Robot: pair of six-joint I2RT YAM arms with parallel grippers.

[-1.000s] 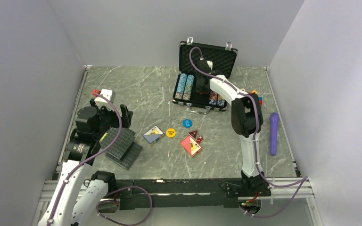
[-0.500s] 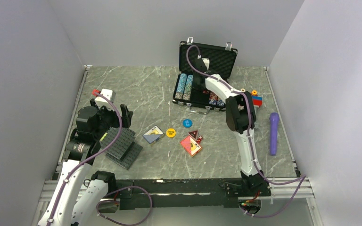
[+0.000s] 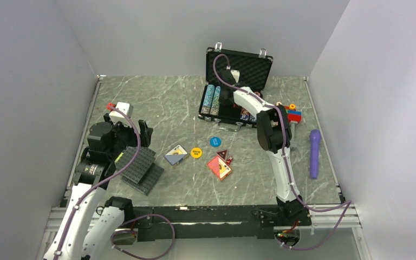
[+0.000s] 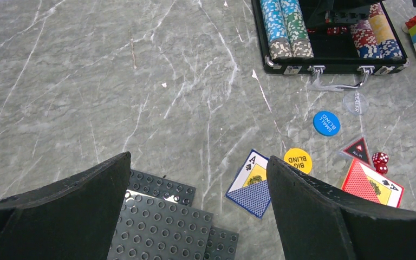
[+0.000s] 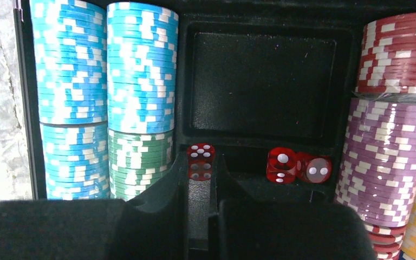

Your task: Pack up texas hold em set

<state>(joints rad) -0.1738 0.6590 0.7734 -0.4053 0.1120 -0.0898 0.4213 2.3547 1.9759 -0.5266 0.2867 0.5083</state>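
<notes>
The red die (image 5: 201, 156) is hanging over the slot's loose end beside the green chips and would fall into the slot, so my right gripper should open now.
The black case (image 3: 217, 121) of the texas hold em set stands open at the back, with chip rows (image 5: 108, 97) inside. My right gripper (image 5: 201, 174) reaches down into it, shut on a red die (image 5: 201, 156). Two more red dice (image 5: 297, 166) lie in the slot to its right. On the table in front lie a blue-backed deck (image 4: 255, 184), a red deck (image 4: 371, 184), yellow (image 4: 297, 160), blue (image 4: 326, 123) and red-triangle (image 4: 357, 150) buttons, and more dice (image 4: 379, 161). My left gripper (image 4: 197, 160) hovers open at the left, holding nothing.
Dark grey studded plates (image 3: 140, 168) lie under my left gripper. A colourful toy-block figure (image 3: 292, 114) stands right of the case, a purple cylinder (image 3: 314, 153) lies near the right wall. A clear dealer button (image 4: 355, 103) rests by the case handle.
My right arm's elbow has swung left, uncovering the toy-block figure, while its gripper stays in the case. The left arm has not moved.
</notes>
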